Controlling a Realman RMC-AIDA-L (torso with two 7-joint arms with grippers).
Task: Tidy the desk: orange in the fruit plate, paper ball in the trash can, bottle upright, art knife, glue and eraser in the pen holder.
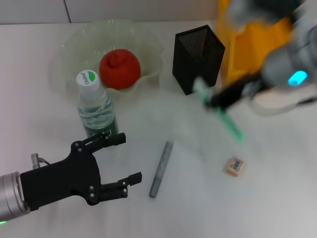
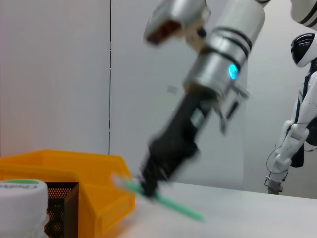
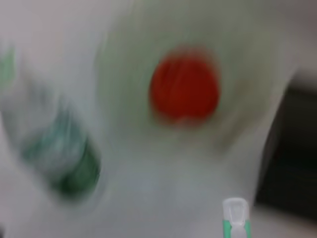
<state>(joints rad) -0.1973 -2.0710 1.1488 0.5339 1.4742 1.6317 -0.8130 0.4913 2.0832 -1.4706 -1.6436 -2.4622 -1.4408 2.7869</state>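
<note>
My right gripper needs to move the green-and-white tool (image 1: pixel 229 124) about 9 cm across, over the black mesh pen holder (image 1: pixel 198 58), and about 3 cm up before letting go: the tool hangs beside the holder and would miss if I opened now.
The orange (image 1: pixel 119 68) lies in the translucent fruit plate (image 1: pixel 74 47) at the back left. In front of the plate the bottle (image 1: pixel 94 105) stands upright. My left gripper (image 1: pixel 130 157) is open just in front of the bottle, empty. My right gripper (image 1: pixel 210 101), blurred, is shut on a slim green-and-white tool (image 1: pixel 229 124) beside the black mesh pen holder (image 1: pixel 198 58); I cannot tell if it is the art knife or the glue. A slim grey stick (image 1: pixel 161 168) and the eraser (image 1: pixel 235 166) lie on the table. No paper ball is in view.
A yellow bin (image 1: pixel 257 42) stands at the back right, behind my right arm and next to the pen holder. The white table (image 1: pixel 198 208) spreads around the stick and the eraser.
</note>
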